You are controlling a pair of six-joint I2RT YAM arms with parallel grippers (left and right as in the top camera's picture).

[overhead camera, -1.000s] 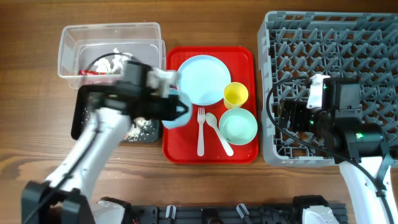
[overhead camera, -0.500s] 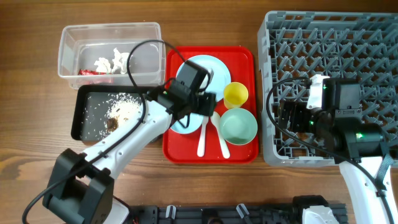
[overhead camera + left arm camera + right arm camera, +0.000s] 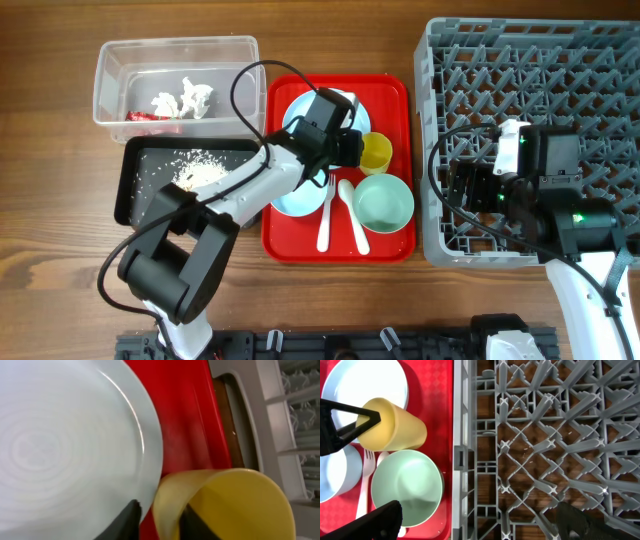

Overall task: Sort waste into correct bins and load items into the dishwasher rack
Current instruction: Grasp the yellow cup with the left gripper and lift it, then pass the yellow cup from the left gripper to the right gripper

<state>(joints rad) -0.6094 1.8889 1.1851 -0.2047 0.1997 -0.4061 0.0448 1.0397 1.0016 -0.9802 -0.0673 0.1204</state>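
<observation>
The yellow cup's rim should stay free to load with its opening down into the rack [image 3: 530, 90], so my right gripper should next grab the cup by its body near the base [image 3: 374, 163].
My left gripper [image 3: 355, 150] is at the yellow cup [image 3: 380, 153] on the red serving tray [image 3: 395, 90]. In the left wrist view its fingers [image 3: 161, 512] straddle the cup's wall [image 3: 235, 505], one inside and one outside, closed narrowly on the rim beside the pale blue plate [image 3: 65, 435]. The pale blue bowl [image 3: 298, 203], mint-green bowl [image 3: 384, 203], fork [image 3: 323, 218] and spoon [image 3: 353, 218] lie on the tray. My right gripper [image 3: 462, 185] is open and empty over the grey rack's [image 3: 530, 90] left edge [image 3: 480, 520].
The clear tub [image 3: 120, 62] holds white tissue [image 3: 185, 98] and the red wrapper [image 3: 150, 116]. The black tray [image 3: 135, 195] holds crumbly food leftovers [image 3: 200, 172]. The rack's pegs [image 3: 545, 435] are bare. My left arm crosses over the plate.
My left gripper carried the pale blue bowl from over the black tray to the red tray, let it go, and moved right onto the yellow cup. The right arm has not moved.
</observation>
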